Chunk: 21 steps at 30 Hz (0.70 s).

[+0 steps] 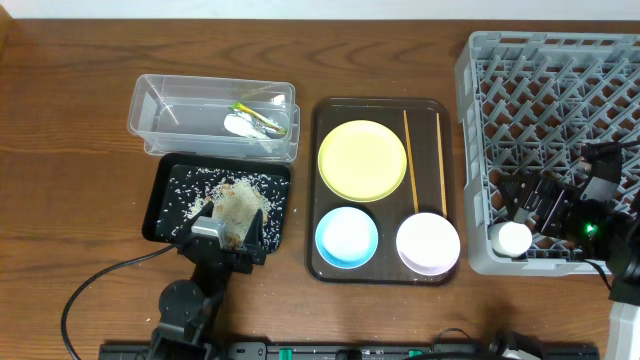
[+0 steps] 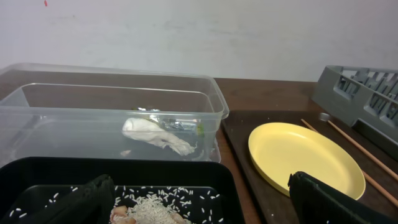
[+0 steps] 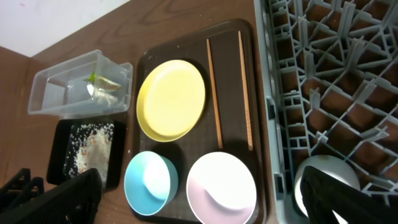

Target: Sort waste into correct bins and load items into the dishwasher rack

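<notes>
I should grab the pinkish-white bowl (image 1: 428,241) next with my right gripper, by its rim nearest the rack, with one finger inside. Then the bowl can go into the rack tilted.
The clear tub (image 1: 150,105) holds the green-and-orange wrapper (image 1: 255,115) and the white plastic scrap (image 1: 240,124); both also show in the left wrist view (image 2: 155,134). The black tray (image 1: 160,195) holds rice and brown scraps (image 1: 235,200). My left gripper (image 1: 232,230) is open over the tray's near edge (image 2: 199,202). The yellow plate (image 1: 362,160), chopsticks (image 1: 410,160), blue bowl (image 1: 347,237) and pinkish-white bowl (image 1: 428,241) lie on the brown serving tray. The white cup (image 1: 513,237) sits in the grey rack (image 1: 560,60). My right gripper (image 1: 538,205) is open above it (image 3: 199,193).
The dark brown serving tray (image 1: 318,180) stands between the black tray and the rack. The rack's lattice is otherwise bare in view. A black cable (image 1: 90,290) curls on the table at the front left. A pale wall stands behind the tub.
</notes>
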Tool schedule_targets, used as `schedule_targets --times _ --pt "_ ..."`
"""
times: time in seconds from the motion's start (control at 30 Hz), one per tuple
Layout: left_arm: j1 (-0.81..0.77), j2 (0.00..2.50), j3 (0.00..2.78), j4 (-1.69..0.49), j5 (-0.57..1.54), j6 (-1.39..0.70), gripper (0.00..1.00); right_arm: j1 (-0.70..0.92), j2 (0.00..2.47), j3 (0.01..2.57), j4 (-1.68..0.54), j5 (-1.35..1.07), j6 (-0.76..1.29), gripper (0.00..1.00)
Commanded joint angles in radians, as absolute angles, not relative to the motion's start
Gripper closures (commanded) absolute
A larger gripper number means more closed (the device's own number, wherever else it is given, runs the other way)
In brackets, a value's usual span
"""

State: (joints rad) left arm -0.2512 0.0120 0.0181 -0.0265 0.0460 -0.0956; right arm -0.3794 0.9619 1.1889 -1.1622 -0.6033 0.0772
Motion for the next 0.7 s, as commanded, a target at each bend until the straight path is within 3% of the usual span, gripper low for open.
schedule_targets --times 0.0,0.1,0.17,0.27,0.33,0.53,0.67 --pt "-0.246 0.011 0.004 -0.066 0.041 -0.079 0.09 -0.385 0.963 1.201 -1.152 -0.618 0.147 0.01" --pt "-0.246 0.011 0.004 -0.066 0.041 -0.079 0.09 -0.381 0.963 1.2 -1.092 -0.651 0.232 0.01" --pt "-0.246 0.011 0.004 -0.066 0.041 -0.079 0.09 -0.339 0.971 1.196 -1.124 -0.666 0.191 0.06" --pt "-0.246 0.011 0.004 -0.066 0.041 -0.079 0.09 -0.2 0.989 1.174 -1.223 -0.509 0.175 0.08" --pt "-0.246 0.011 0.004 -0.066 0.041 -0.079 0.09 -0.083 1.003 1.148 -1.27 -0.389 0.196 0.21" --pt "-0.246 0.011 0.004 -0.066 0.041 -0.079 0.09 0.21 1.066 1.02 -1.286 -0.096 0.423 0.45" --pt "-0.246 0.011 0.004 -0.066 0.041 -0.079 0.09 0.29 1.133 0.913 -1.207 -0.054 0.527 0.46"
